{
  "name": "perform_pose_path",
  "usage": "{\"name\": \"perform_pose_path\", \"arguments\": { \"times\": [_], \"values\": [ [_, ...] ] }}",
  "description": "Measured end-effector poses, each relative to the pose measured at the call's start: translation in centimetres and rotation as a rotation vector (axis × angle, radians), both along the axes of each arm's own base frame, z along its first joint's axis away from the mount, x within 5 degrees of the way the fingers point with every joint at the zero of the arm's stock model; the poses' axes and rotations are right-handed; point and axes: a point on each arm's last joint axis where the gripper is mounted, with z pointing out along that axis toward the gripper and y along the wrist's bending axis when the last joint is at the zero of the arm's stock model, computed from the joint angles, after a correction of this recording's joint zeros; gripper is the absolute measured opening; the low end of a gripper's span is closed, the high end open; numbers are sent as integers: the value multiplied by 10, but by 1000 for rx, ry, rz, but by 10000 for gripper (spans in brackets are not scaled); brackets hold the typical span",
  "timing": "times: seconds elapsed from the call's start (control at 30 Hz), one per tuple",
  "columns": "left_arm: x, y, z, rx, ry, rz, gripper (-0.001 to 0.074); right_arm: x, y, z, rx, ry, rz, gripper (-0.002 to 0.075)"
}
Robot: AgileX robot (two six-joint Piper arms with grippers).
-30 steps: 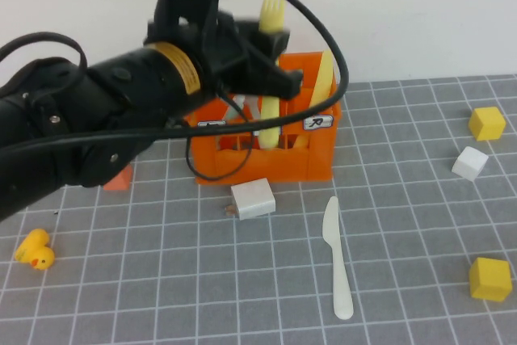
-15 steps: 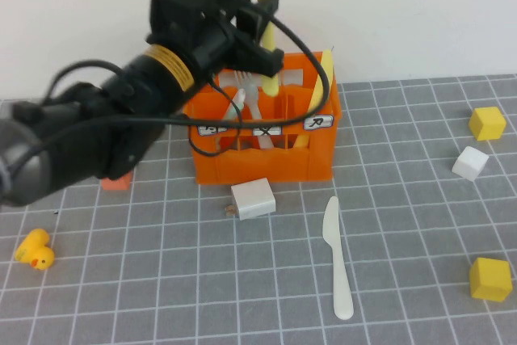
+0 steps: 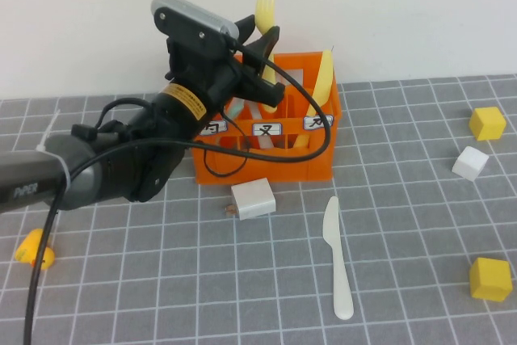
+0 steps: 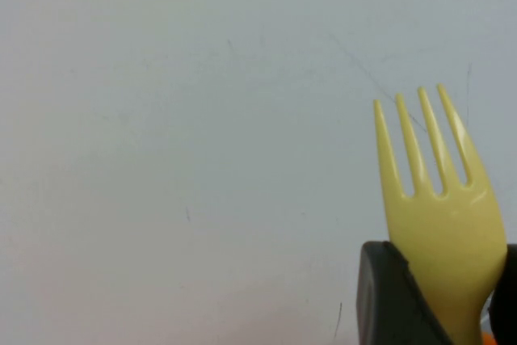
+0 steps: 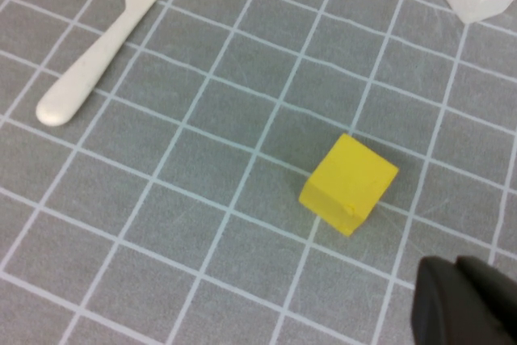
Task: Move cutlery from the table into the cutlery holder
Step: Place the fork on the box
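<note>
The fork's lower handle end [image 3: 271, 105] is inside the holder's middle section [image 3: 279, 107] and the fork would rest in the section, so my left gripper needs to open now.
My left gripper [image 3: 262, 52] is shut on the pale yellow fork [image 3: 265, 7] and holds it upright, tines up, over the back middle of the orange cutlery holder [image 3: 319, 161]. In the left wrist view the fork [image 4: 440, 199] stands between the dark fingers [image 4: 396, 300] against the white wall. The white knife [image 3: 338, 256] lies flat on the grey mat in front of the holder, to its right. My right gripper [image 5: 472, 300] is out of the high view. It is shut and empty above the mat, next to a yellow cube [image 5: 347, 183], and the knife [image 5: 105, 46] lies farther off.
A long yellow knife [image 3: 323, 74] leans in the holder's right compartment. A white block [image 3: 253, 198] lies just before the holder. Yellow cubes [image 3: 487, 123] [image 3: 489, 278] and a white cube [image 3: 469, 162] sit at the right. A yellow duck [image 3: 36, 250] is at the left.
My left gripper has carried the fork toward the back of the holder and down a little. The left arm now lies lower. The knife has not moved.
</note>
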Motion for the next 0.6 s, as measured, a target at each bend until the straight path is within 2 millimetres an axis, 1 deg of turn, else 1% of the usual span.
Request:
{"name": "perform_pose_path", "arguments": {
  "times": [0.2,0.3,0.33,0.4,0.47,0.6],
  "values": [
    [1,-1,-3,14,-2,-2,235,0,0,0,-3,-1,3,-3],
    [0,-2,-3,37,-12,-18,290,0,0,0,-3,-1,3,-3],
    [-1,-3,-3,46,-17,-25,330,0,0,0,-3,-1,3,-3],
    [-2,-3,-3,54,-26,-34,379,0,0,0,-3,-1,3,-3],
    [-2,-4,-2,51,-39,-40,395,0,0,0,-3,-1,3,-3],
    [-3,-4,2,42,-85,-44,392,0,0,0,-3,-1,3,-3]
  ]
}}
